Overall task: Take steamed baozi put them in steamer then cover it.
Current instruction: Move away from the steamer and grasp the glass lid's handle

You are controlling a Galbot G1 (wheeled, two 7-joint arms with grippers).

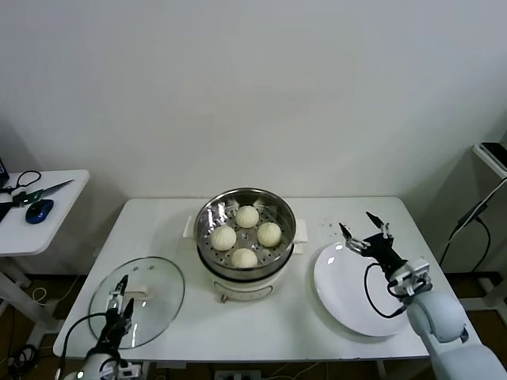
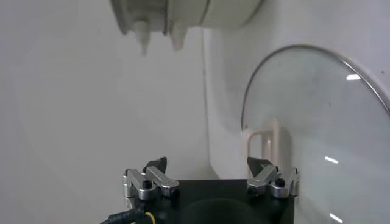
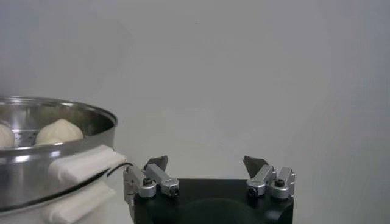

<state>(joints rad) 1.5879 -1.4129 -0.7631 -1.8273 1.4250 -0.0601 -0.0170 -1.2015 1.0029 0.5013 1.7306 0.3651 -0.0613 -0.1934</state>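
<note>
My left gripper should next grab the lid by its narrow white bar handle, because the glass lid lies flat and is far wider than the fingers.
The steamer, a shiny steel basket on a white pot base, stands mid-table and holds four cream-white baozi. It is uncovered. The cover, a clear glass lid with a white bar handle, lies flat on the table at the front left. My left gripper is open and empty, low over the lid's left part. The left wrist view shows the left gripper beside the handle. My right gripper is open and empty above the plate's far edge. In the right wrist view the right gripper faces past the steamer.
A flat white plate, with nothing on it, lies at the table's right front. A small side table at the far left carries scissors and a blue mouse. A shelf and cables stand at the right.
</note>
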